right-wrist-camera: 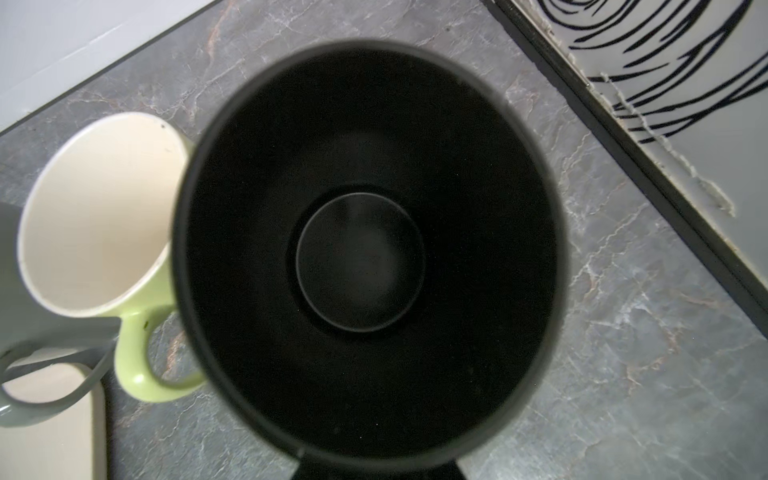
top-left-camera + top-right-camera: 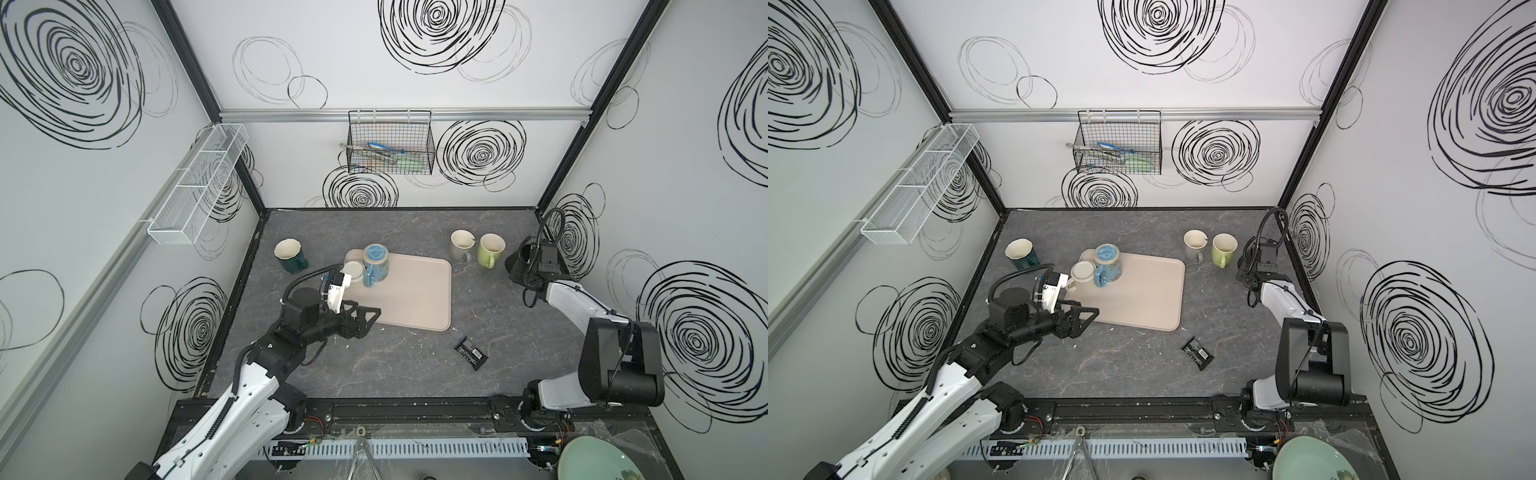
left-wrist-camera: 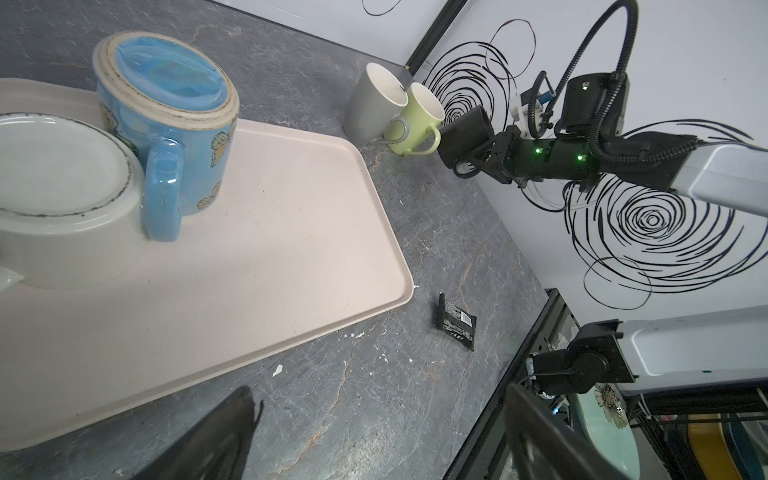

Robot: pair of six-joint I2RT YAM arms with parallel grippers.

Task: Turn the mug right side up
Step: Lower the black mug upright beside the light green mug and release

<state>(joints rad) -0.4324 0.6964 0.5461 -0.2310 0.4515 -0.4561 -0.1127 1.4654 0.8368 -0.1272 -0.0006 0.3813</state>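
Observation:
The black mug (image 2: 516,262) is hanging tilted above the table next to the green mug and would fall, so the robot's right gripper should keep holding it and move about 5 cm outward and about 3 cm down first, then let go.
A black mug (image 2: 516,262) (image 3: 464,135) is at the right of the table, close to the side wall. My right gripper (image 2: 527,272) (image 3: 478,160) is shut on it. In the right wrist view the black mug (image 1: 365,249) fills the frame, mouth towards the camera, and hides the fingers. On the beige tray (image 2: 415,303) (image 3: 270,249) a blue butterfly mug (image 2: 376,261) (image 3: 174,124) and a white mug (image 2: 353,271) (image 3: 54,187) stand upside down. My left gripper (image 2: 370,316) (image 3: 378,449) is open over the tray's front left corner, holding nothing.
A grey mug (image 2: 460,244) and a green mug (image 2: 490,249) stand upright just left of the black mug. A dark teal mug (image 2: 289,254) stands upright at the back left. A black packet (image 2: 471,352) lies front right of the tray. A wire basket (image 2: 390,145) hangs on the back wall.

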